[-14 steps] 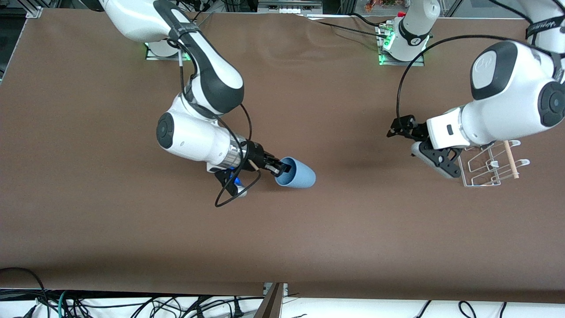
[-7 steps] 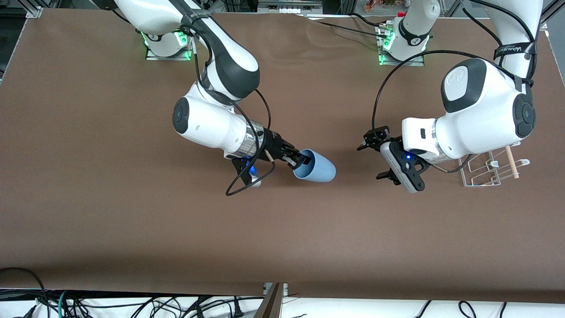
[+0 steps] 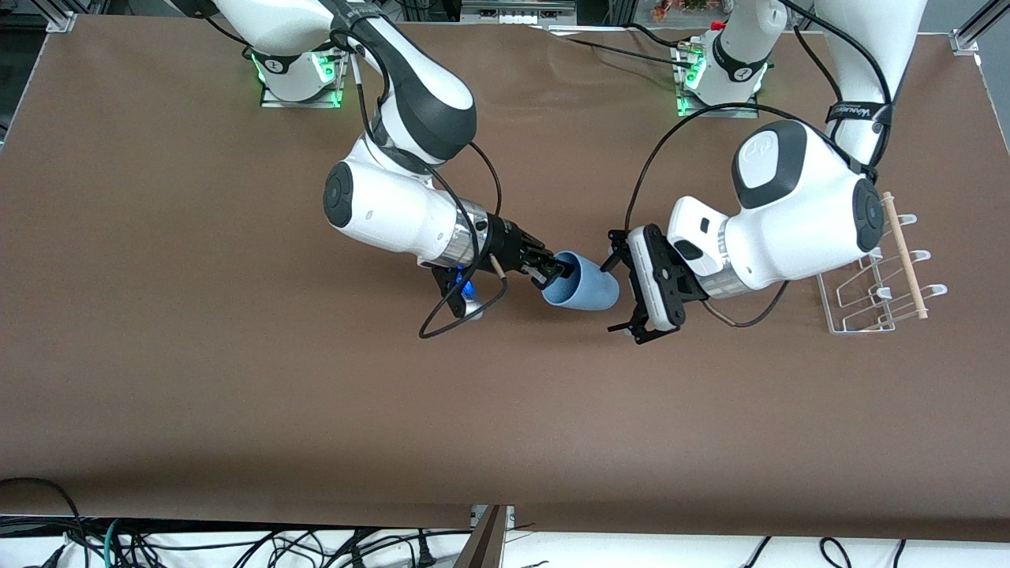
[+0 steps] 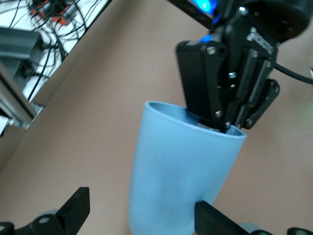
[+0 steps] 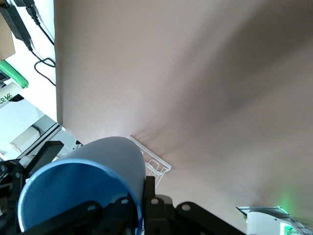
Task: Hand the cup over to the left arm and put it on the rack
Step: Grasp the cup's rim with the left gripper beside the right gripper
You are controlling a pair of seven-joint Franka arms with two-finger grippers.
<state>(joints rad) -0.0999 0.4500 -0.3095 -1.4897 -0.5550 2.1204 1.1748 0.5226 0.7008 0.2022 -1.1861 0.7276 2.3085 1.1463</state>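
Next, the left gripper grips the light-blue cup by its base end (image 3: 602, 289), leaving the cup's rim free to go onto the rack (image 3: 876, 292).
The light-blue cup (image 3: 582, 285) lies sideways in the air over the middle of the table. My right gripper (image 3: 555, 272) is shut on its rim, one finger inside and one outside, as the right wrist view (image 5: 142, 196) shows with the cup (image 5: 98, 166) close up. My left gripper (image 3: 623, 292) is open, its fingers on either side of the cup's base end. In the left wrist view the cup (image 4: 181, 171) fills the gap of my left gripper (image 4: 144, 218), and the right gripper (image 4: 222, 127) grips the rim. The white wire rack (image 3: 876, 292) stands at the left arm's end.
The rack's wooden rod handle (image 3: 903, 256) lies along its top. The rack also shows in the right wrist view (image 5: 154, 166). The two arm bases (image 3: 296, 75) (image 3: 714, 79) glow green at the table's back edge. Cables hang below the table's front edge (image 3: 489, 517).
The right arm carried the cup toward the left arm's end. The left arm swung away from the rack, turned its open gripper, and brought its fingers around the cup's base.
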